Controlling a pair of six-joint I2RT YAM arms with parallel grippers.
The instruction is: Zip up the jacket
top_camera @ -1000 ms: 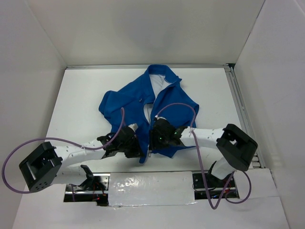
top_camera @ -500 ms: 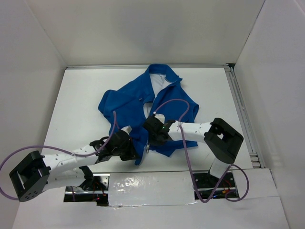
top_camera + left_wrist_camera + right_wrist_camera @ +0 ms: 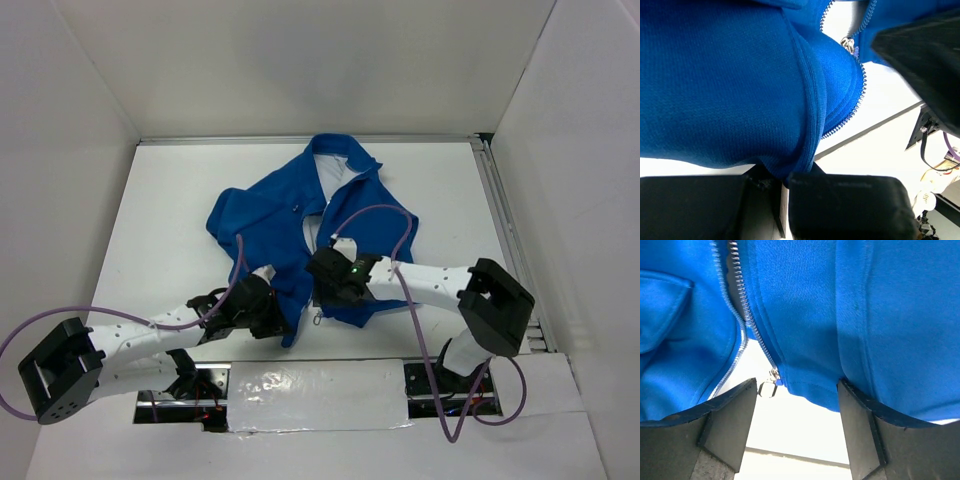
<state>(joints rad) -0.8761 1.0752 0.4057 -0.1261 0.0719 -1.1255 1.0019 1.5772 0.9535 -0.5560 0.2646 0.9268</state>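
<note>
The zipper end of the jacket needs to stay free for joining, so my right gripper should next grab the jacket's bottom hem just beside the silver zipper pull.
The royal-blue jacket (image 3: 262, 215) lies spread on the white table, collar at the far side and front partly open, with white lining showing. My left gripper (image 3: 279, 320) is shut on the jacket's bottom hem (image 3: 790, 170) on its left front panel. My right gripper (image 3: 326, 298) is open over the bottom of the right front panel. Its fingers (image 3: 732, 415) straddle the blue hem (image 3: 810, 390) without pinching it. The silver zipper pull (image 3: 769, 386) hangs at the bottom of the zipper, near the left finger. It also shows in the left wrist view (image 3: 849, 46) and hangs below the hem in the top view (image 3: 318, 318).
A white taped strip (image 3: 320, 385) runs along the near table edge between the arm bases. A metal rail (image 3: 508, 235) borders the right side. White walls enclose the table. Purple cables (image 3: 375, 215) loop over the jacket and beside both arms.
The left arm pulled back toward the near left with the hem and then held still. The right gripper shifted left, then back a little to the right, still open over the hem.
</note>
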